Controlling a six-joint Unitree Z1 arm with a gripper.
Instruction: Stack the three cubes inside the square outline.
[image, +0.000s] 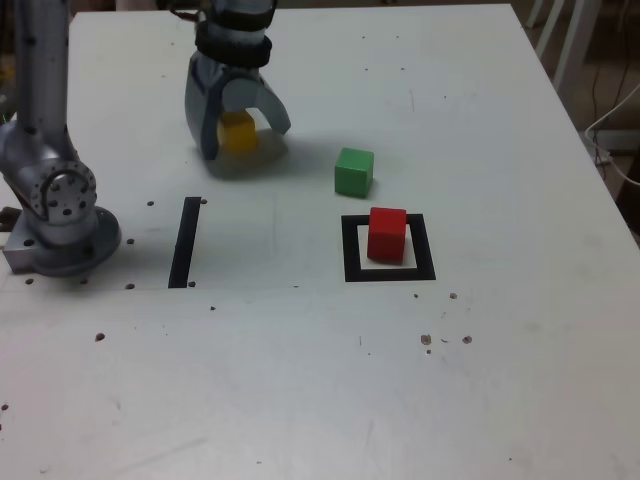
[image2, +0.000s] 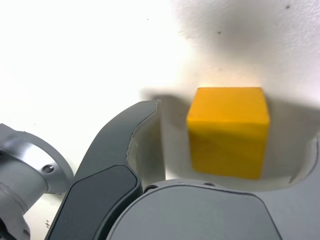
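The yellow cube has my gripper's fingers reaching down on either side of it, low over the white table, so my gripper should close. Closing now would hold it.
The yellow cube (image: 238, 133) rests on the white table at the back, toward the exterior view's left. My gripper (image: 243, 140) is lowered over it and open, one finger on either side. In the wrist view the yellow cube (image2: 228, 131) sits between the jaws of the gripper (image2: 235, 125), with a visible gap between it and the dark finger (image2: 127, 140). The red cube (image: 387, 234) stands inside the square outline (image: 352, 250). The green cube (image: 354, 171) lies just behind the outline, apart from it.
A straight black strip (image: 186, 242) is on the table at the exterior view's left. The arm's base (image: 55, 200) stands beside it at the left edge. Small dark specks dot the table's front half.
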